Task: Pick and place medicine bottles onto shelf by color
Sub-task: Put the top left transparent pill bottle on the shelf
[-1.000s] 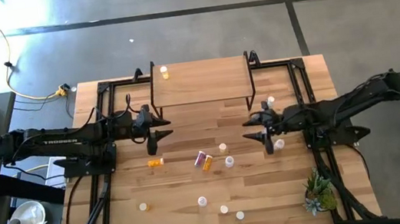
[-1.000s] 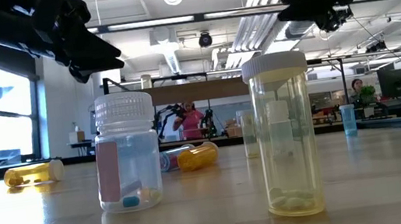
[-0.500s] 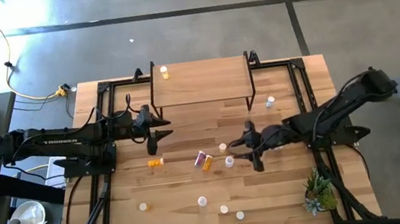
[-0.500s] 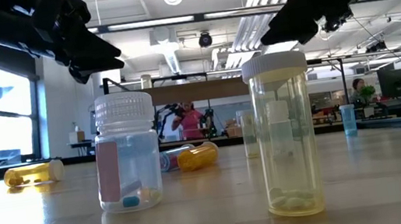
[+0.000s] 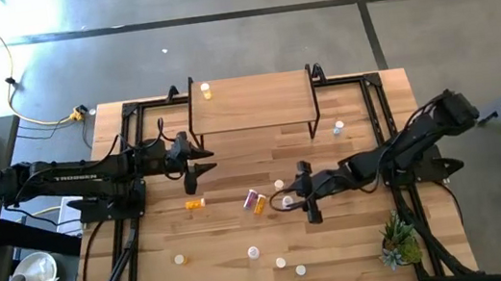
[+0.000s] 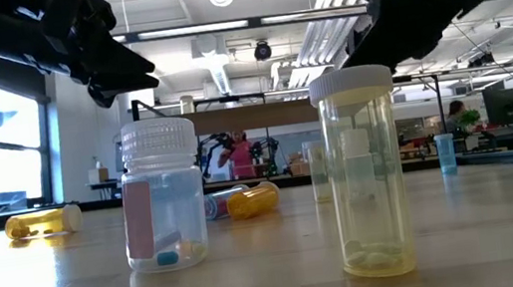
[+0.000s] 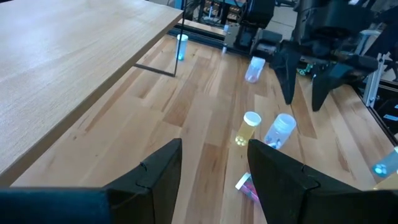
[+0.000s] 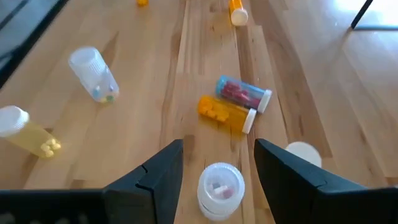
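Observation:
The whitish bottle's cap [image 5: 287,202] [image 8: 221,182] is below my right gripper's fingers, so my right gripper needs to go lower before it closes on the bottle.
The light-wood shelf [image 5: 250,102] stands at the table's far middle, with one yellowish bottle [image 5: 205,90] upright on its far left corner. Several small bottles are scattered on the tabletop. An orange one [image 5: 260,204] and a pink one [image 5: 251,198] lie on their sides at the middle. My right gripper [image 5: 295,195] is open just right of them. Its fingers are above an upright whitish bottle [image 8: 219,190] without touching it. My left gripper [image 5: 197,159] is open and empty, in the air just in front of the shelf's near left leg.
Another white-capped bottle [image 8: 303,152] stands below my right gripper's finger. An orange bottle [image 5: 195,204] lies at the left. Several upright bottles [image 5: 253,253] stand near the table's near edge, and one [image 5: 338,129] stands by the shelf's right leg. A small plant [image 5: 400,242] is at the near right.
My right gripper has gone toward the table's left and near edges, from beside the shelf's right leg to the bottles at the middle. It is now above the whitish bottle.

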`<state>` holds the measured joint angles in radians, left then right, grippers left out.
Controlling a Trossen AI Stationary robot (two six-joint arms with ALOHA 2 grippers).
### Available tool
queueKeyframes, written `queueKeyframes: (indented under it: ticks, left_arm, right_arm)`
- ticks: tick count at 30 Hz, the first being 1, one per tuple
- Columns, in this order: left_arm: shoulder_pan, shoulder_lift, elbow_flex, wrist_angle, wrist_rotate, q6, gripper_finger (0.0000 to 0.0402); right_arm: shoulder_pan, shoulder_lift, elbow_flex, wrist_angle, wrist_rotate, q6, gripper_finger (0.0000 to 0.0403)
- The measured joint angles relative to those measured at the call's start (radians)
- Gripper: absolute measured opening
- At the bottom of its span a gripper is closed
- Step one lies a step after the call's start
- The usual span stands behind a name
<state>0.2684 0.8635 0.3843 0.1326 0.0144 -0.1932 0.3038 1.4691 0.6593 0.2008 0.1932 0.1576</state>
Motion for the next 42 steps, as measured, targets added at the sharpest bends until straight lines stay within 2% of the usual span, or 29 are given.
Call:
queueKeyframes:
  ticks: [17,35,38,42]
  left_arm:
    - [0.0,0.0,0.0,0.0,0.0,-0.006,0.0172]
    - [0.0,0.0,0.0,0.0,0.0,-0.006,0.0172]
    - [0.0,0.0,0.0,0.0,0.0,-0.006,0.0172]
    - [0.0,0.0,0.0,-0.001,0.0,-0.006,0.0172]
  right_arm:
    - [0.0,0.038,0.001,0.0,0.0,0.025,0.0189]
    - [0.0,0.137,0.001,0.013,0.022,0.073,0.0188]
    - [0.0,0.131,0.001,0.017,0.017,0.078,0.0173]
    - [0.0,0.13,0.001,0.023,0.01,0.079,0.0129]
